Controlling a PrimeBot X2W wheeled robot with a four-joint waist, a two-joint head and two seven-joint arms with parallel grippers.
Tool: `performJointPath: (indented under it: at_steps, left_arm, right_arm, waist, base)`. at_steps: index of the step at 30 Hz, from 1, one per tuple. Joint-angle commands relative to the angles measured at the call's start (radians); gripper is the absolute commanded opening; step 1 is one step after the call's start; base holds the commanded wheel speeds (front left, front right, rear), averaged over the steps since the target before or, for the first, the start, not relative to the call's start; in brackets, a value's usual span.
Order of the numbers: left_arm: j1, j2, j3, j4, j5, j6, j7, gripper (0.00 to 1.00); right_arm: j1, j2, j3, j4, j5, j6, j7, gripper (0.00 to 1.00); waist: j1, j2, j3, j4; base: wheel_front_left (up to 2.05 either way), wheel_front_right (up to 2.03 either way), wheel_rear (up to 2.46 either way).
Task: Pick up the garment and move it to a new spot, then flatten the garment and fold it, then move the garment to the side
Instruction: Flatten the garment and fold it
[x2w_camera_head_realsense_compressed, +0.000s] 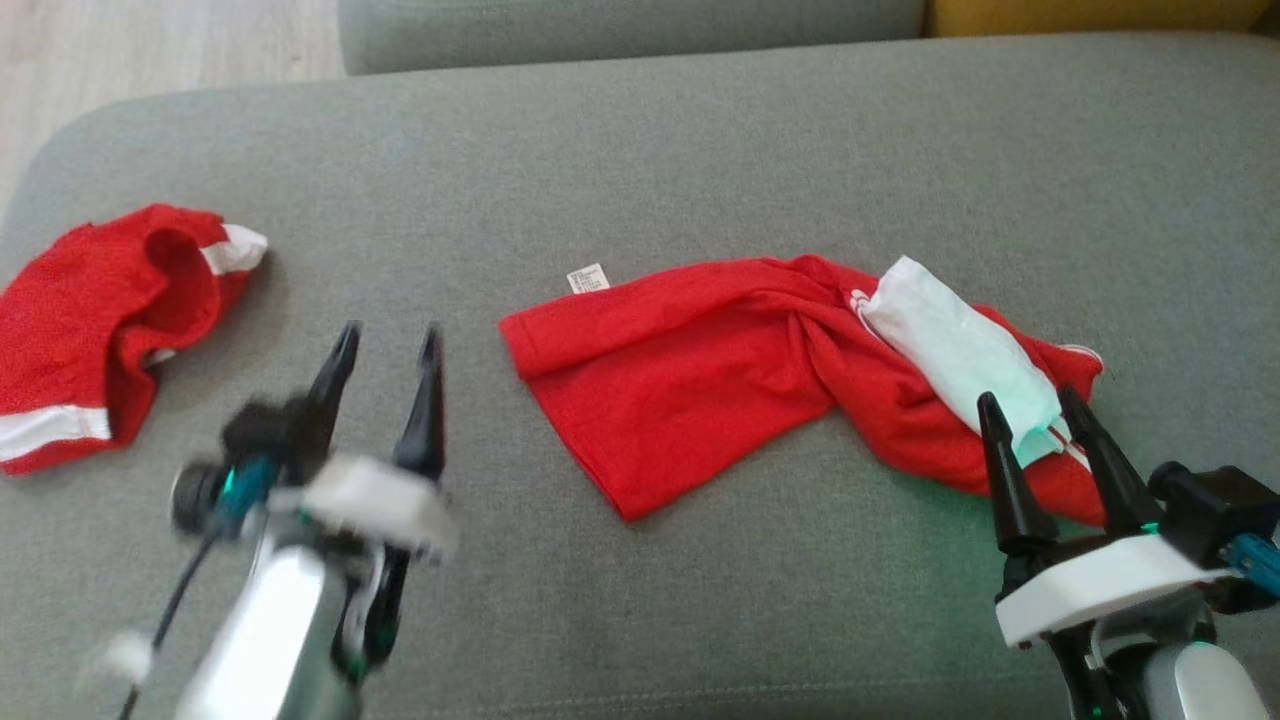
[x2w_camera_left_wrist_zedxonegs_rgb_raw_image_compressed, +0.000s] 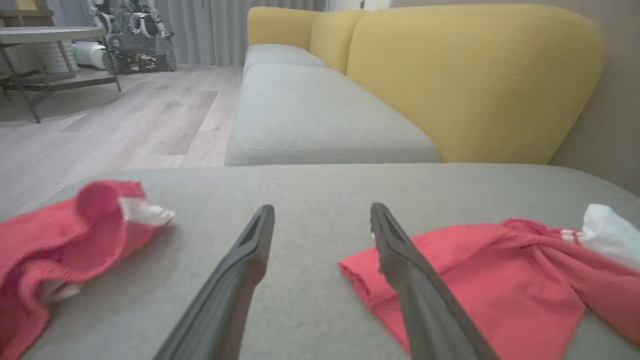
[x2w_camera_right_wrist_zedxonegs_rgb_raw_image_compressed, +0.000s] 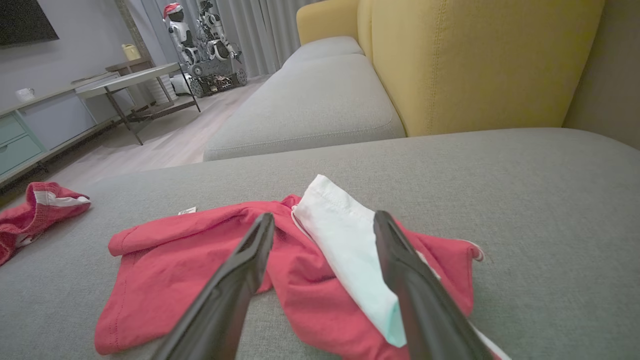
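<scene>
My right gripper will grab the white sleeve panel (x2w_camera_head_realsense_compressed: 948, 342) next, to pick up the red garment (x2w_camera_head_realsense_compressed: 700, 380), move it and spread it out.
A crumpled red garment (x2w_camera_head_realsense_compressed: 700, 380) with a white panel (x2w_camera_head_realsense_compressed: 955, 345) and a small white label lies in the middle of the grey cushion (x2w_camera_head_realsense_compressed: 650, 160). It also appears in the left wrist view as the red garment (x2w_camera_left_wrist_zedxonegs_rgb_raw_image_compressed: 500, 280) and in the right wrist view as the red garment (x2w_camera_right_wrist_zedxonegs_rgb_raw_image_compressed: 190, 270). My right gripper (x2w_camera_head_realsense_compressed: 1030, 410) is open, hovering over the garment's right end, its fingers on either side of the white panel (x2w_camera_right_wrist_zedxonegs_rgb_raw_image_compressed: 350, 250). My left gripper (x2w_camera_head_realsense_compressed: 388, 342) is open and empty over bare cushion, left of the garment's left edge. Its fingers (x2w_camera_left_wrist_zedxonegs_rgb_raw_image_compressed: 240, 270) straddle bare fabric.
A second red piece with white stripes (x2w_camera_head_realsense_compressed: 100, 320) lies bunched at the cushion's left end. A yellow sofa back (x2w_camera_left_wrist_zedxonegs_rgb_raw_image_compressed: 475, 75) and another grey seat (x2w_camera_left_wrist_zedxonegs_rgb_raw_image_compressed: 310, 115) stand behind. Wooden floor, a table (x2w_camera_right_wrist_zedxonegs_rgb_raw_image_compressed: 130, 82) and a parked robot (x2w_camera_right_wrist_zedxonegs_rgb_raw_image_compressed: 205, 45) lie beyond.
</scene>
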Motion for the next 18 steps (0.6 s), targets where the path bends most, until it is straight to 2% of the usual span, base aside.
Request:
performJointPath:
  at_steps: [1, 9, 12, 13, 18]
  left_arm:
    - [-0.128, -0.005, 0.019, 0.003, -0.004, -0.021, 0.011, 1.0]
    - [-0.347, -0.068, -0.008, 0.299, -0.059, -0.107, 0.076, 1.0]
    - [-0.391, -0.081, -0.006, 0.433, -0.087, -0.133, 0.103, 1.0]
    - [-0.391, -0.081, -0.006, 0.433, -0.087, -0.133, 0.103, 1.0]
    - [-0.438, -0.095, -0.003, 0.601, -0.124, -0.171, 0.127, 1.0]
  right_arm:
    - [-0.049, -0.007, 0.03, -0.04, -0.004, -0.001, 0.003, 1.0]
    - [-0.088, -0.011, 0.056, -0.026, 0.004, -0.001, 0.001, 1.0]
    - [-0.094, -0.01, 0.06, -0.018, 0.009, -0.001, -0.002, 1.0]
    - [-0.094, -0.01, 0.06, -0.018, 0.009, -0.001, -0.002, 1.0]
    - [-0.09, -0.007, 0.059, -0.009, 0.021, -0.001, -0.006, 1.0]
  waist:
    - [0.0, 0.0, 0.018, -0.011]
    - [0.0, 0.0, 0.069, -0.058]
    - [0.0, 0.0, 0.081, -0.073]
    - [0.0, 0.0, 0.081, -0.073]
    - [0.0, 0.0, 0.092, -0.084]
  base:
    - [0.0, 0.0, 0.0]
    - [0.0, 0.0, 0.0]
    - [0.0, 0.0, 0.0]
    - [0.0, 0.0, 0.0]
    - [0.0, 0.0, 0.0]
